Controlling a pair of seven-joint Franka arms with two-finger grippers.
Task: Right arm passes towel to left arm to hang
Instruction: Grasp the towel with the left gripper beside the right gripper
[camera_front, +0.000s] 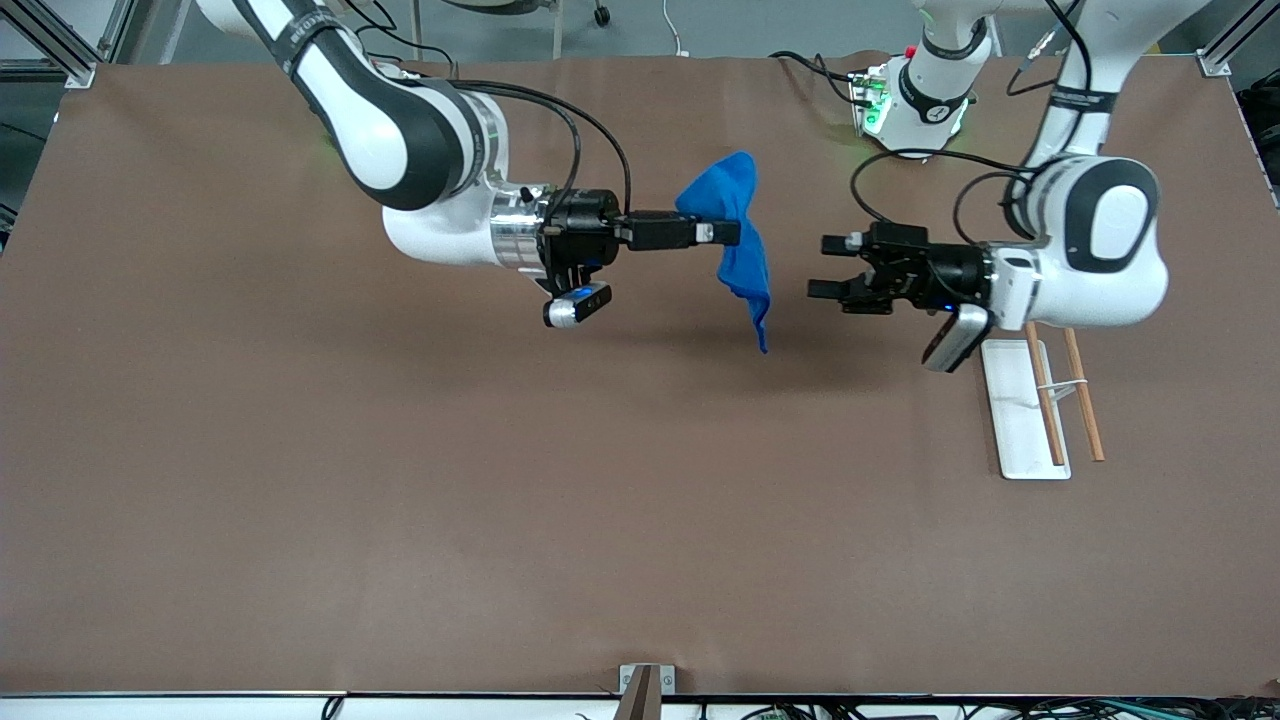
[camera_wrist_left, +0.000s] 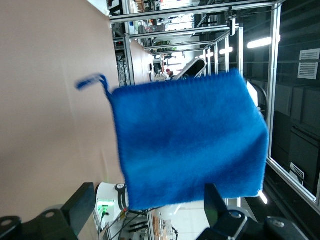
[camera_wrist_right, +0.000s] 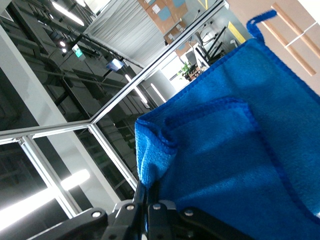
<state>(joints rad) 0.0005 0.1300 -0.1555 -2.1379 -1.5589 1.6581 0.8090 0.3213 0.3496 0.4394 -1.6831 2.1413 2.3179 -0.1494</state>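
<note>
My left gripper is to reach for the blue towel and take hold of its edge (camera_wrist_left: 165, 204), so that the rest of the cloth (camera_wrist_left: 187, 132) stays free to hang.
My right gripper (camera_front: 728, 233) is shut on the blue towel (camera_front: 738, 240) and holds it in the air over the middle of the table, with the cloth hanging down from the fingers. The towel fills the right wrist view (camera_wrist_right: 240, 160), pinched between the closed fingers. My left gripper (camera_front: 822, 267) is open and empty, level with the towel and a short gap from it, pointing at it. In the left wrist view the towel (camera_wrist_left: 190, 145) hangs flat just ahead of the spread fingers (camera_wrist_left: 82, 202), its corner loop (camera_wrist_left: 92, 82) sticking out.
A white tray (camera_front: 1012, 400) with a wooden rack of two rods (camera_front: 1085, 400) lies on the brown table under the left arm's wrist. Green lights (camera_front: 868, 105) sit on the left arm's base.
</note>
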